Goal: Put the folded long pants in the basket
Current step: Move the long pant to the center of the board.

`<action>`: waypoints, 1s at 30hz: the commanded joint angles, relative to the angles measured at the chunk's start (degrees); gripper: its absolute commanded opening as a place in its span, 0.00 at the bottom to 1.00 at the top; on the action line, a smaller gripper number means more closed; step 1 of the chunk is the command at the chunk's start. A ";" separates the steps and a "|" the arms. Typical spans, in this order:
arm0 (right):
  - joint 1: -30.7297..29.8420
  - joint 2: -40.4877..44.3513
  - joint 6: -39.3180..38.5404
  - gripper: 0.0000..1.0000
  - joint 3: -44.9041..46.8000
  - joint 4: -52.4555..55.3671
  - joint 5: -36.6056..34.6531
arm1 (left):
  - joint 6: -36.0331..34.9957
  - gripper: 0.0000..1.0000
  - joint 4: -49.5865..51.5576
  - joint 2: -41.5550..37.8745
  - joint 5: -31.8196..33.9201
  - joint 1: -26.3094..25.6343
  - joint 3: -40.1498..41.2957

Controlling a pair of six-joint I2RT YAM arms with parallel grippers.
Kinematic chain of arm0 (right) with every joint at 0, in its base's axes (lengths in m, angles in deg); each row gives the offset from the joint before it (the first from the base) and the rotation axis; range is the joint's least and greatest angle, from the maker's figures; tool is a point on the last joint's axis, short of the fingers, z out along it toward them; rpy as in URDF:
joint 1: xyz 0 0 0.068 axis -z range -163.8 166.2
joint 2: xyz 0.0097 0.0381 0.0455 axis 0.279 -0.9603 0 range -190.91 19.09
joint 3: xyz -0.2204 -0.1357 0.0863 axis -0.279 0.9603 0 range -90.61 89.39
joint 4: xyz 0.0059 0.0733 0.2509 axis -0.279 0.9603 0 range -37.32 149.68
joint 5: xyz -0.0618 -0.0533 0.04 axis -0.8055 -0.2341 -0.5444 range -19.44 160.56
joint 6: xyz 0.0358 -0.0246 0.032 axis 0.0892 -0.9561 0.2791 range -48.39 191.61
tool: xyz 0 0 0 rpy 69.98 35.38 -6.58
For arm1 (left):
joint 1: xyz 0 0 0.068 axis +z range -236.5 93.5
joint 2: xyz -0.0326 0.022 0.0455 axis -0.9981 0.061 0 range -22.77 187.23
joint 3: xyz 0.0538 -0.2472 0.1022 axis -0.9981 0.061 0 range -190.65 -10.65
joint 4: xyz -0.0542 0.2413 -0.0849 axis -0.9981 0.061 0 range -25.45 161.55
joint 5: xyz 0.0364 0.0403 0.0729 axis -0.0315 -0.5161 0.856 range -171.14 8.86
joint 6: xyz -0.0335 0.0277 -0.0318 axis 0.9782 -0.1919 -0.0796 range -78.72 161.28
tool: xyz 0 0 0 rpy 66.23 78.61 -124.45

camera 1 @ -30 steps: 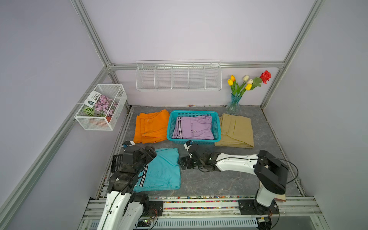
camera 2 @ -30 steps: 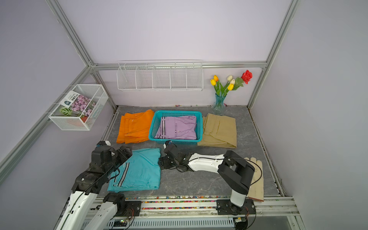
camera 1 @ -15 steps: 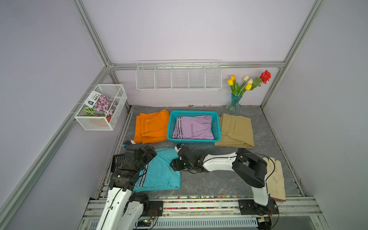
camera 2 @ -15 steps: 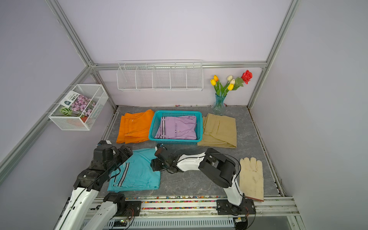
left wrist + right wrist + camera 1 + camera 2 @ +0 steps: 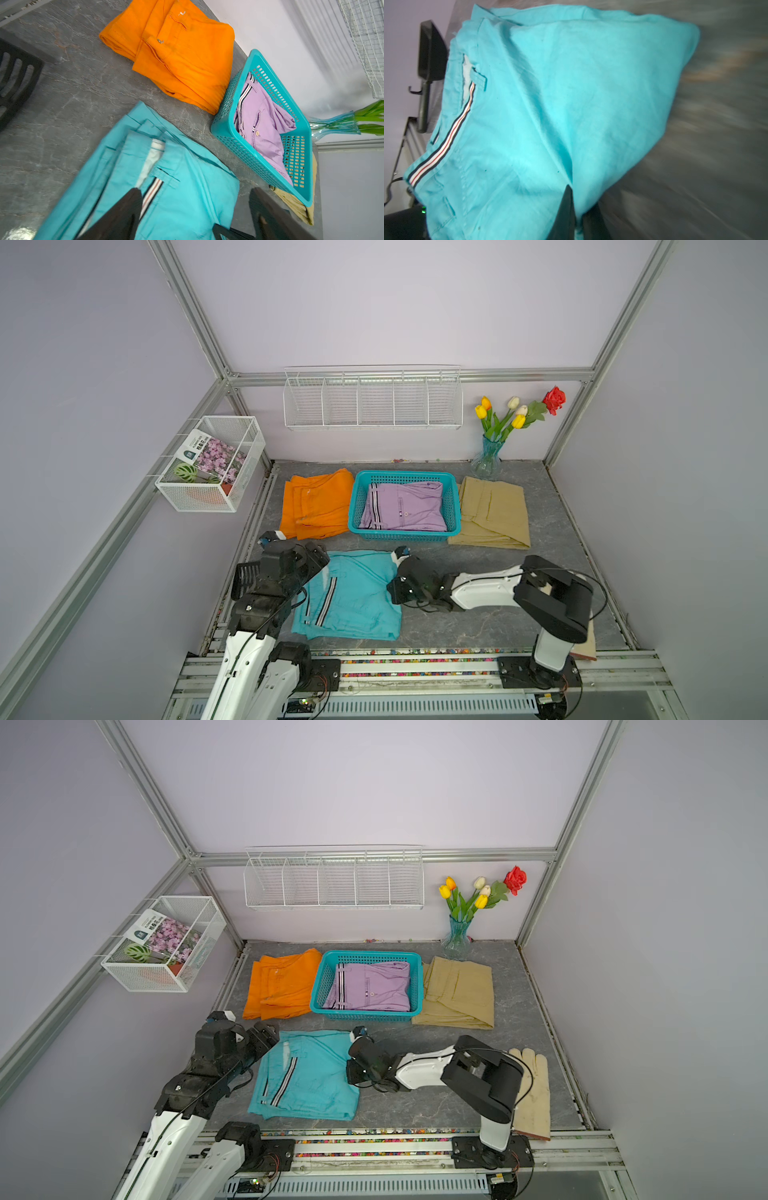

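My left gripper grabs the turquoise long pants by their striped-waistband end next, opposite my right gripper's edge, so they stay folded on going in the basket.
The turquoise basket (image 5: 402,534) stands at the back middle of the table and holds the folded lilac long pants (image 5: 405,506). Orange long pants (image 5: 316,502) lie to its left and khaki long pants (image 5: 492,510) to its right. Turquoise long pants (image 5: 353,593) (image 5: 311,1077) lie flat in front of the basket. My right gripper (image 5: 578,207) is shut on their right edge, with cloth pinched between the fingers. My left gripper (image 5: 194,199) hangs open just over their left, striped-waistband end (image 5: 153,189), holding nothing.
A pale glove (image 5: 532,1094) lies at the front right, partly under the right arm. A glass vase of flowers (image 5: 488,456) stands at the back right. White wire baskets hang on the back wall (image 5: 374,398) and the left wall (image 5: 212,464).
My right gripper came down onto the turquoise pants' right edge and went from open to shut on it. That edge now sits a little further right. The left arm has barely moved.
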 commanded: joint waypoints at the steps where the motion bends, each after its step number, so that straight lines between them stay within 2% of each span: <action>1: 1.82 6.53 -1.34 0.00 6.59 6.72 -4.62 | -1.43 0.85 -3.17 0.46 -3.95 0.15 2.11; 6: 3.58 17.56 -2.28 0.00 11.45 16.47 -9.72 | -1.46 0.85 -5.71 3.64 -6.66 0.15 4.07; 9: 6.26 23.26 -3.54 0.00 13.09 19.96 -8.99 | 0.84 0.85 -6.06 6.13 -7.25 0.15 5.39; 13: 8.02 27.44 -4.18 0.00 15.15 20.24 -7.50 | 0.80 0.85 -11.18 12.00 -14.00 0.07 9.13; 19: 9.64 25.62 -4.19 0.00 16.09 17.98 -4.67 | 1.23 0.85 -21.08 19.19 -19.00 -1.56 14.24; 25: 10.76 22.18 -4.52 0.00 14.72 16.85 -3.55 | 1.32 0.85 -24.26 23.78 -13.93 -8.77 13.54; 30: 11.21 20.79 -4.61 0.00 14.54 15.96 -2.70 | 1.89 0.84 -30.97 33.50 -15.70 -9.43 14.87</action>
